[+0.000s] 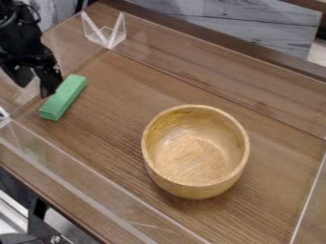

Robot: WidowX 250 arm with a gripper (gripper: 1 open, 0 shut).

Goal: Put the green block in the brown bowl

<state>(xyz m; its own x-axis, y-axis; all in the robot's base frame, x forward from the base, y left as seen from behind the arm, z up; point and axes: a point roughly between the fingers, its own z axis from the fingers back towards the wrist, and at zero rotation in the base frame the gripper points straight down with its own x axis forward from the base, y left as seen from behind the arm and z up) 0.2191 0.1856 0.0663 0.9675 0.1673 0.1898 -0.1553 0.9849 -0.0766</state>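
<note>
My gripper's fingers are above the green block and short of it. My gripper needs to go down toward the green block's upper end (74,83) before it closes.
The green block (63,97) lies flat on the wooden table, at the left, its long side running diagonally. My black gripper (33,78) hangs just left of and above the block's upper end, its fingers spread open with nothing between them. The brown bowl (195,150) stands upright and empty right of centre, well apart from the block.
A clear plastic stand (105,29) sits at the back left. Transparent walls (76,186) border the wooden tabletop (152,86) along its front and right edges.
</note>
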